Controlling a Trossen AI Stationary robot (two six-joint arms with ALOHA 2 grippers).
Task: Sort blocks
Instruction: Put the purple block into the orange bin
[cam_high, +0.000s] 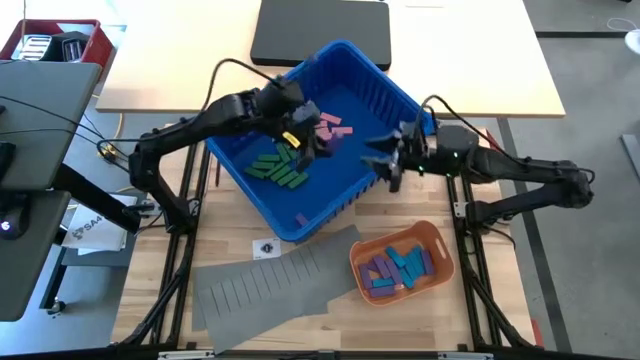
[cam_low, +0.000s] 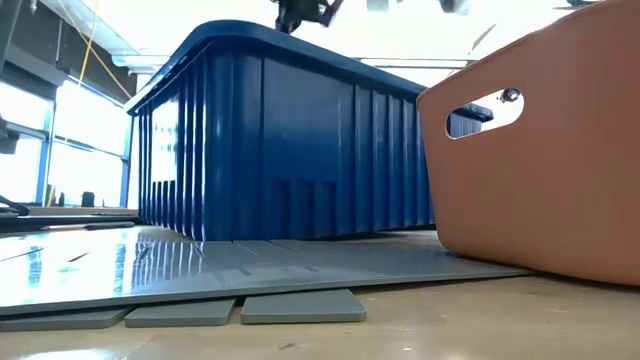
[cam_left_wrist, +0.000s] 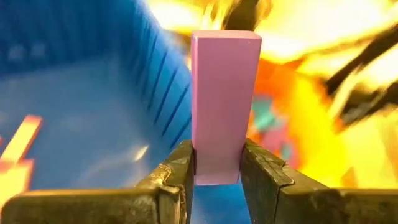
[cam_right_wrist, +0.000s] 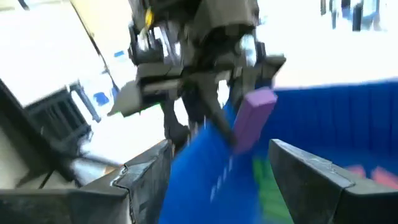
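My left gripper keeps hold of the pinkish-purple block for now and should lift it about 6 cm before letting go, since it hangs above the blue bin's bottom, not yet between my right gripper's fingers.
My left gripper (cam_high: 306, 140) hovers over the blue bin (cam_high: 385, 95), shut on a pinkish-purple block (cam_left_wrist: 225, 93). The right wrist view shows the same block (cam_right_wrist: 254, 118) from the other side. On the bin's floor lie green blocks (cam_high: 279, 168) and pink blocks (cam_high: 335, 127). My right gripper (cam_high: 386, 166) stands open at the bin's right rim, with nothing between its fingers (cam_right_wrist: 149, 180). The orange tray (cam_high: 437, 240) on the near right holds blue and purple blocks (cam_high: 398, 268). My left gripper pinches the block's near end (cam_left_wrist: 217, 169) between its two fingers, one on each long side. The rest of the block sticks up from the fingertips, across the line of the fingers. The block is lifted clear, above the bin.
The grey slotted sheet (cam_high: 270, 285) lies flat at the near edge, partly under the bin and tray. A black flat case (cam_high: 320, 30) rests on the light tabletop behind the bin. In the low view the bin's ribbed wall (cam_low: 290, 150) and the tray's wall (cam_low: 540, 170) fill the scene.
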